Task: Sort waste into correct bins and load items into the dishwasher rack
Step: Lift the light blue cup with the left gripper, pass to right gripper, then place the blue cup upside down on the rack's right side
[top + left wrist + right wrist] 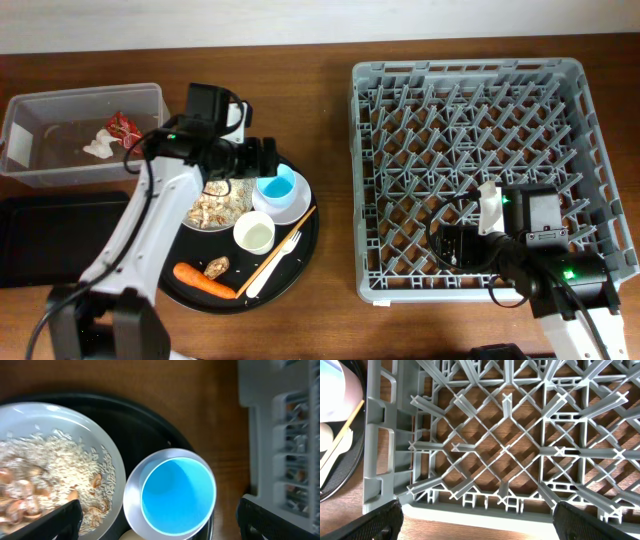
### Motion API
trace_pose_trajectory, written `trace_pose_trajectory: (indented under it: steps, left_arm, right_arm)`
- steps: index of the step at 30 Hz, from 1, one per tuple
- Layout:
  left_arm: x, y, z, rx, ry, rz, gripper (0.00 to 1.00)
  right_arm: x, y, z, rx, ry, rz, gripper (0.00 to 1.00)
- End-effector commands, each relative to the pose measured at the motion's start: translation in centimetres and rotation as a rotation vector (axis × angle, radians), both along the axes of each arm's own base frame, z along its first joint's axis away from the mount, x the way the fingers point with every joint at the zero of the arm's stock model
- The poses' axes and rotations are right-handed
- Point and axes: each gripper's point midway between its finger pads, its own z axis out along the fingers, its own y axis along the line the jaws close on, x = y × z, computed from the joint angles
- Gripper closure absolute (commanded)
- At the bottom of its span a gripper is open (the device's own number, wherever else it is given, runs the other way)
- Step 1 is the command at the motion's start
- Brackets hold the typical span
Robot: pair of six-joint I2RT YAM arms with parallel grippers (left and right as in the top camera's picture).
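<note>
My right gripper grabs the light blue cup (277, 186) opposite its opening next, to load it with the opening down in the rack.
My left gripper (265, 160) (160, 521) is open and empty, hovering over the light blue cup (277, 186) (177, 492), which stands in the smaller white bowl (296, 208) (131, 497). Beside it the white shallow bowl (107, 455) holds beige food scraps (215, 208). The cream-white cup (254, 233), white fork (272, 265), carrot (203, 280) and brown lump (217, 266) lie on the round tray. The clear tub (60, 100) holds the wrapper (125, 127) and paper scrap (98, 148). My right gripper (455, 245) (477, 520) is open and empty above the grey rack's (470, 70) (385, 450) front edge.
The shallow black rectangular tray (50, 240) lies at the left edge, below the tub. The large round black tray (300, 265) sits between it and the rack. A thin wooden stick (290, 240) lies beside the fork. No dishes show in the rack.
</note>
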Motion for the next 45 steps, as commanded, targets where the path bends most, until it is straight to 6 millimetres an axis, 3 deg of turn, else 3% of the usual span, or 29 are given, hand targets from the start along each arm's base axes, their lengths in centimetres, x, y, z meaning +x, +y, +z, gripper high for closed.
trace_pose_trajectory:
  steps: [1, 3, 6, 9, 14, 16, 20, 21, 22, 25, 26, 28, 31, 36, 41, 43, 45]
  left_arm:
    - [0.6, -0.7, -2.9, 0.021, 0.063, 0.001, 0.11]
    - [1.1, -0.8, -4.1, 0.025, 0.078, 0.001, 0.32]
    - [1.4, -0.9, -5.7, 0.03, 0.103, 0.001, 0.46]
    - [1.3, -0.9, -5.9, 0.031, 0.11, 0.002, 0.77]
    - [0.5, -0.7, -6.2, 0.039, 0.145, 0.001, 0.88]
    - [0.2, -0.6, -6.3, 0.042, 0.159, 0.001, 0.98]
    - [0.8, -0.9, -5.1, 0.016, 0.138, -0.001, 0.99]
    - [1.5, -1.3, -2.7, -0.047, 0.112, -0.006, 0.99]
    - [1.7, -1.6, -1.6, -0.083, 0.1, -0.011, 0.99]
    - [1.9, -4.9, 4.5, -0.421, 0.067, -0.118, 0.99]
    - [1.2, -6.6, 7.0, -0.6, 0.077, -0.192, 0.99]
    - [-0.8, -8.7, 9.7, -0.797, 0.13, -0.288, 0.99]
    - [-3.9, -11.5, 13.2, -1.021, 0.211, -0.427, 0.99]
    - [-6.2, -14.5, 13.7, -1.043, 0.259, -0.52, 0.99]
    - [-7.5, -16.1, 13.5, -1.025, 0.283, -0.56, 0.99]
    - [-7.3, -16.1, 13.0, -0.997, 0.278, -0.549, 0.99]
    - [-7.2, -16.1, 13.0, -0.994, 0.277, -0.547, 0.99]
  right_arm:
    - [0.2, 0.0, 0.7, -0.006, -0.019, -0.002, 0.01]
    - [0.1, 0.0, 0.6, -0.006, -0.014, -0.002, 0.01]
    - [0.1, 0.0, 0.6, -0.006, -0.013, -0.002, 0.01]
    - [0.1, 0.0, 0.6, -0.007, -0.013, -0.002, 0.01]
    - [0.1, 0.0, 0.6, -0.006, -0.013, -0.002, 0.01]
    - [0.1, 0.0, 0.6, -0.006, -0.013, -0.002, 0.01]
    - [0.2, 0.0, 0.7, -0.006, -0.018, -0.002, 0.01]
    - [0.6, 0.0, 0.9, -0.004, -0.035, -0.002, 0.01]
    - [0.9, 0.0, 1.1, -0.003, -0.049, -0.002, 0.01]
    - [2.8, 0.5, 2.8, 0.021, -0.148, 0.008, 0.01]
    - [4.1, 1.8, 4.2, 0.079, -0.229, 0.063, 0.01]
    - [5.7, 4.8, 6.5, 0.194, -0.34, 0.208, 0.01]
    - [6.3, 9.5, 8.3, 0.371, -0.437, 0.513, 0.01]
    - [6.2, 12.8, 9.6, 0.578, -0.498, 0.754, 0.01]
    - [5.5, 13.8, 11.3, 0.671, -0.556, 0.854, 0.01]
    - [5.5, 13.8, 11.3, 0.676, -0.548, 0.847, 0.06]
    - [5.5, 13.8, 11.3, 0.676, -0.549, 0.847, 0.24]
